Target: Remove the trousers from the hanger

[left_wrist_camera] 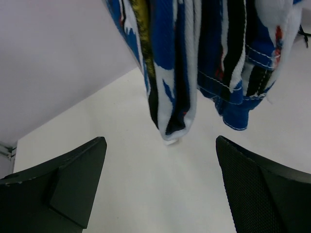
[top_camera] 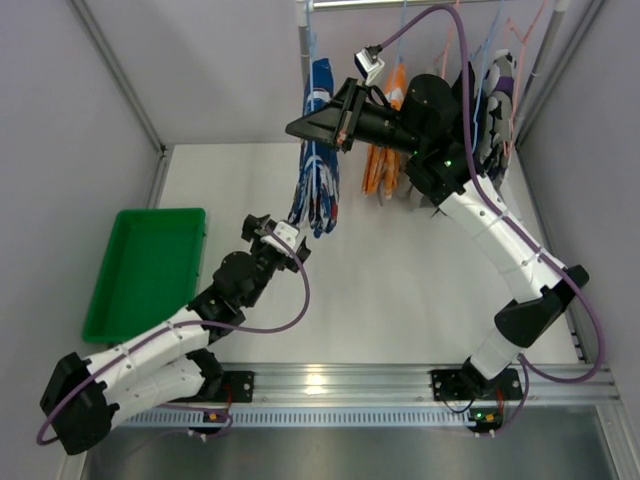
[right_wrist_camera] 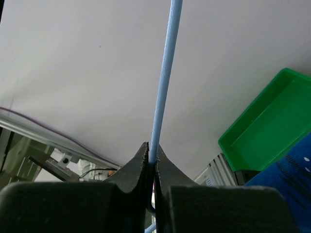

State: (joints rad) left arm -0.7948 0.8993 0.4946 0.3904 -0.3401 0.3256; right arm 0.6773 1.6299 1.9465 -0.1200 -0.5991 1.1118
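Observation:
Next, my left gripper grabs the blue trousers (top_camera: 312, 216) (left_wrist_camera: 177, 115) by their upper part to pull them off the held hanger.
The blue trousers with white pattern (top_camera: 318, 160) hang from a light blue hanger (right_wrist_camera: 163, 92) on the rail at the back. Their hems show in the left wrist view (left_wrist_camera: 194, 68), hanging just above the table. My right gripper (top_camera: 312, 128) is shut on the hanger's thin blue bar, high beside the trousers' top. My left gripper (top_camera: 272, 232) is open and empty, in the air above the table just in front of the hems. The orange trousers (top_camera: 385, 160) hang behind the right arm. A grey patterned garment (top_camera: 497, 105) hangs at the far right.
A green tray (top_camera: 145, 270) lies on the table at the left; it also shows in the right wrist view (right_wrist_camera: 267, 131). The metal rail (top_camera: 400, 4) and its upright post (top_camera: 303, 40) stand at the back. Purple cables loop round both arms.

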